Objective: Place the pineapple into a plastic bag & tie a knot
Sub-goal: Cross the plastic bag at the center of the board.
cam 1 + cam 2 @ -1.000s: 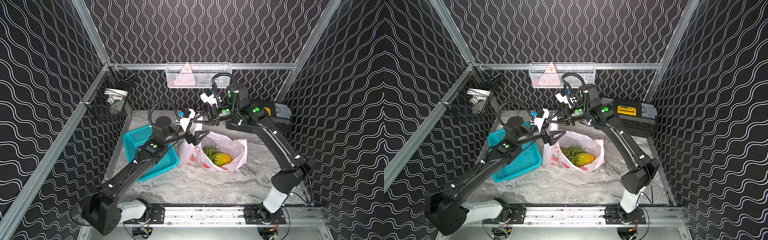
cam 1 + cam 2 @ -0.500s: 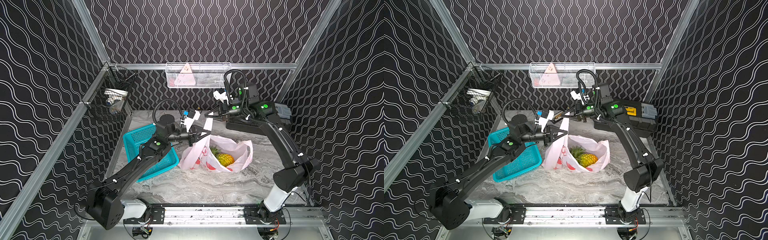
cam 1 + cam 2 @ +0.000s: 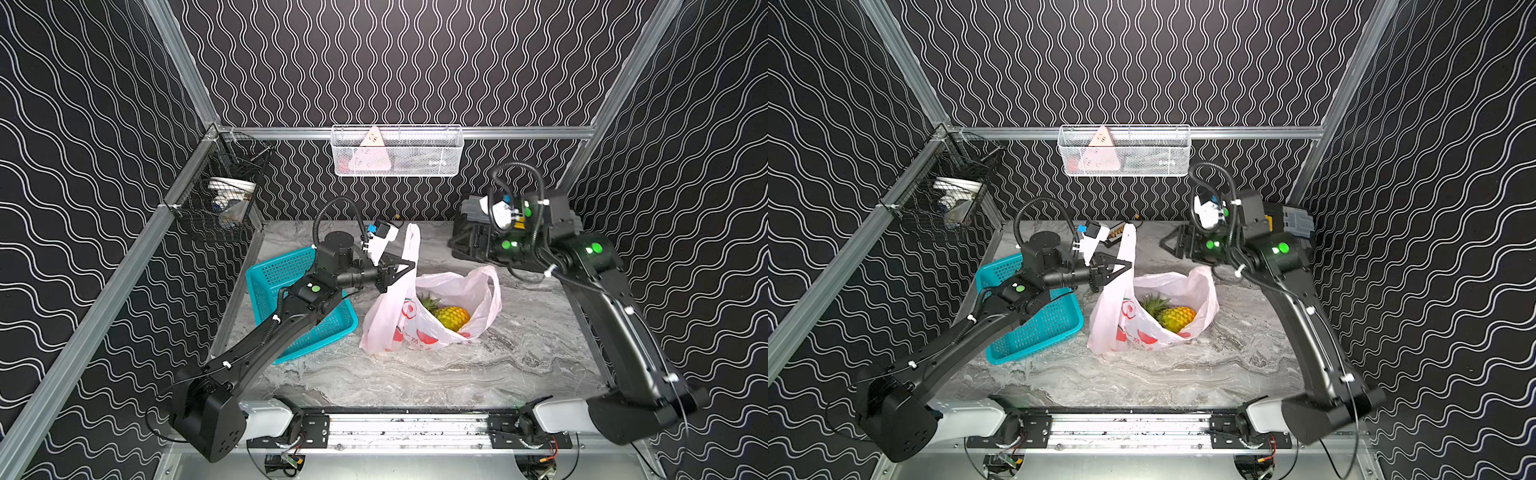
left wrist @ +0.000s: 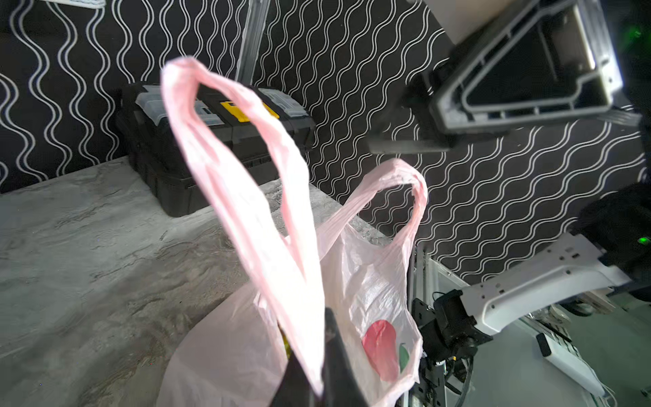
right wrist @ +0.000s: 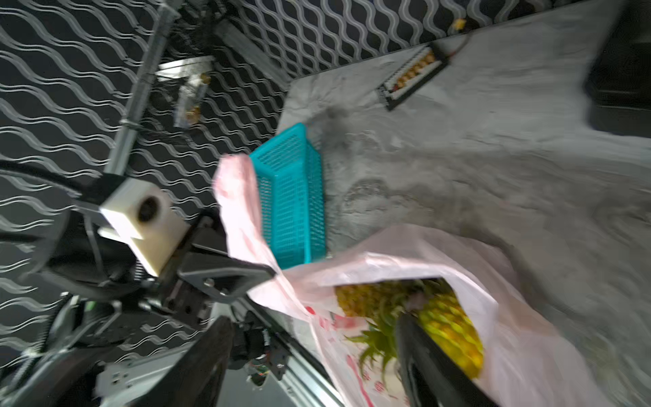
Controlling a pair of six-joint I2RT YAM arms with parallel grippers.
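Observation:
The right gripper grabs the plastic bag's free, sagging loop handle near its top next, to cross the handles and tie a knot.
The pale-pink plastic bag (image 3: 399, 328) (image 3: 1121, 324) stands open mid-table with two pineapples (image 3: 452, 316) (image 3: 1174, 316) (image 5: 444, 317) lying inside. My left gripper (image 3: 405, 268) (image 3: 1121, 266) (image 4: 317, 380) is shut on one loop handle (image 4: 246, 169), holding it upright. The other handle (image 4: 408, 190) sags free over the bag's right side. No knot is in view; the two handles are apart. My right gripper (image 3: 1173, 245) (image 5: 317, 366) hovers open to the right of the bag and above it, with nothing between its fingers.
A teal mesh basket (image 3: 299, 307) (image 5: 292, 197) lies left of the bag under my left arm. A black toolbox (image 3: 1287, 220) (image 4: 225, 134) sits at the back right. A small bead strip (image 3: 1115, 235) lies at the back. Wire baskets (image 3: 397, 151) (image 3: 224, 208) hang on the walls.
My left gripper shut on one handle. My right gripper let go of the same handle, opened and drew back to the right.

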